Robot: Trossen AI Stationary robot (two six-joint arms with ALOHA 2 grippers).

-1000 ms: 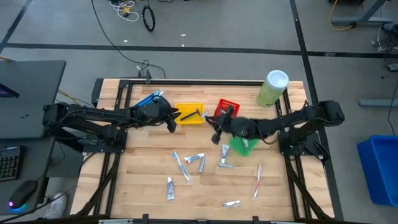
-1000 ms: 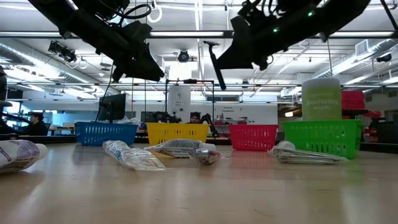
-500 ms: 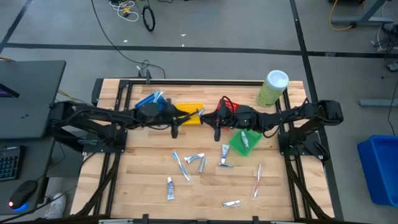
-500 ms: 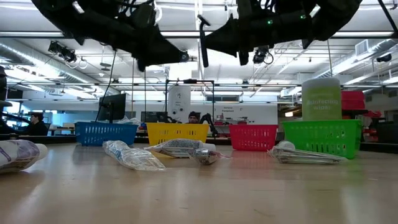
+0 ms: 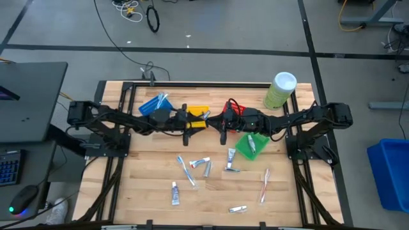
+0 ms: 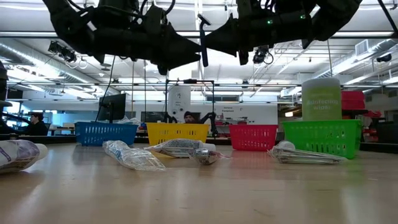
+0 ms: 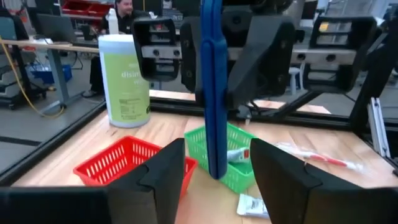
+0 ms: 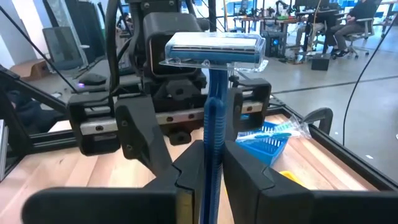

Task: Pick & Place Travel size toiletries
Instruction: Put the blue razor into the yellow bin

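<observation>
The right gripper's fingers cover the handle below the razor's head, so the robot's left gripper needs to grab the razor by the free lower handle (image 7: 217, 146) next.
My right gripper (image 5: 222, 130) (image 8: 211, 168) hangs above the table's middle, in front of the red bin (image 5: 234, 110), shut on a blue razor (image 8: 212, 93) that stands upright with its capped head (image 8: 214, 50) on top. My left gripper (image 5: 187, 130) (image 7: 214, 155) faces it, level and open. In the left wrist view the razor (image 7: 211, 93) shows between its fingers; I see no touch. Several small tubes (image 5: 203, 163) and a toothbrush (image 5: 264, 185) lie flat on the wood nearer the table's near edge. My right gripper pinches the razor's blue handle (image 8: 211, 140) below the head between its two fingers. The fingers come level from the table's right side and lie across the handle. The razor is lifted clear of the table, upright, its head above the fingers.
Blue (image 5: 153, 102), yellow (image 5: 197, 112), red and green (image 5: 250, 145) bins sit in a row behind and beside the grippers; the green one holds a tube. A tall pale-green canister (image 5: 280, 89) stands at the far right. The two grippers are close together in mid-air.
The right gripper rose and moved a little toward the far edge, and the razor came from tilted to upright; it has since held still. The left gripper travelled toward the table's right, closing on the razor, its fingers open.
</observation>
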